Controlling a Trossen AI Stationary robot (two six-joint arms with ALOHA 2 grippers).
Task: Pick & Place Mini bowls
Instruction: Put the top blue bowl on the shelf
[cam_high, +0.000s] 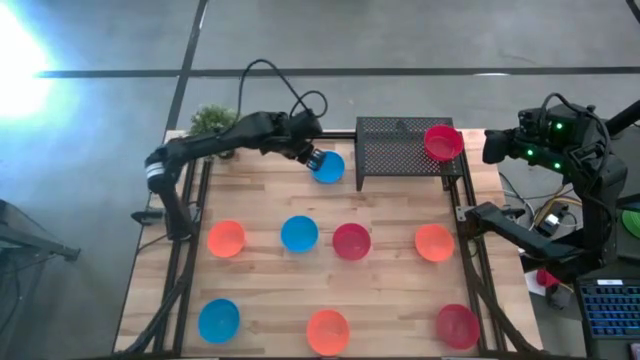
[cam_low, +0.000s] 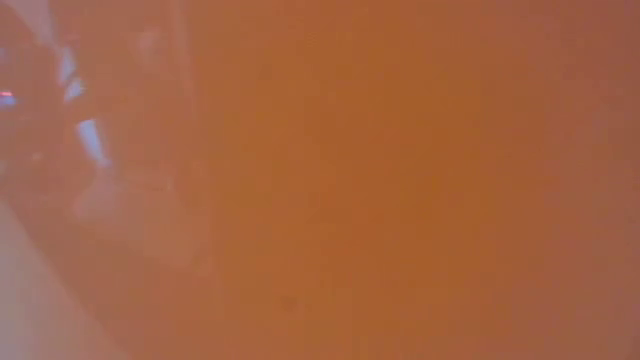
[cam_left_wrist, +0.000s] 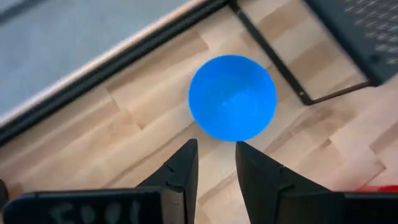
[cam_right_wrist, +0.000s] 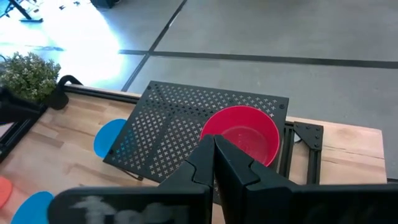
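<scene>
The left gripper needs to grab the blue mini bowl by its rim (cam_high: 319, 180) next, to place the bowl on the black mesh rack (cam_high: 400, 150).
A blue mini bowl (cam_high: 328, 167) (cam_left_wrist: 232, 98) rests on its base on the wooden table, near the far edge and just left of the black mesh rack (cam_high: 400, 150). My left gripper (cam_high: 312, 157) (cam_left_wrist: 216, 146) hangs over the bowl's near-left rim, tilted down, open, with nothing between the fingers. A red mini bowl (cam_high: 441, 142) (cam_right_wrist: 242, 137) sits on the rack's right end. My right gripper (cam_high: 492, 146) (cam_right_wrist: 214, 148) waits shut, off the table's far right corner, aimed at that red bowl.
Seven more bowls stand on the table: orange (cam_high: 226, 238), blue (cam_high: 299, 233), red (cam_high: 351, 241), orange (cam_high: 434, 242) in a middle row; blue (cam_high: 218, 320), orange (cam_high: 327, 331), red (cam_high: 457, 326) near the front. A potted plant (cam_high: 212, 121) stands far left. An orange blur fills the low view.
</scene>
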